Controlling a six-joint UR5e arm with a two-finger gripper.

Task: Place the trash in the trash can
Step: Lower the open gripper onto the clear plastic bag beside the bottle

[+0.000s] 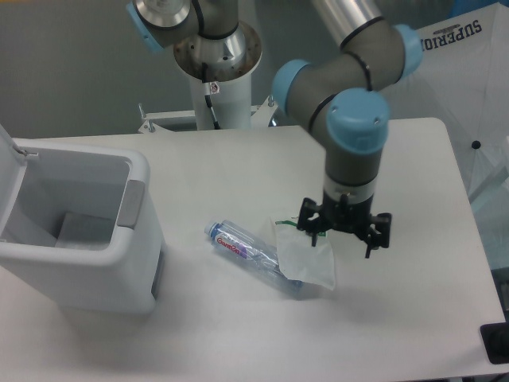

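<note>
I should put the whitish pouch in the trash can (75, 231), so my gripper should next take hold of the whitish pouch by its plain side edge, over the bottle.
A clear plastic bottle (242, 251) with a blue cap and a red-blue label lies on its side mid-table. A flat whitish pouch (306, 259) with a green-printed top edge rests across the bottle's right end. My gripper (342, 237) hangs open just above the pouch's upper right part, fingers spread wide with nothing between them. The trash can (75, 231), a white rectangular bin with a grey side patch, stands at the left with its lid swung up and its inside showing.
The arm's white pedestal (219, 87) stands at the table's back edge. A white umbrella-like cloth (469, 72) is off the table at the right. A dark object (497, 344) sits at the lower right corner.
</note>
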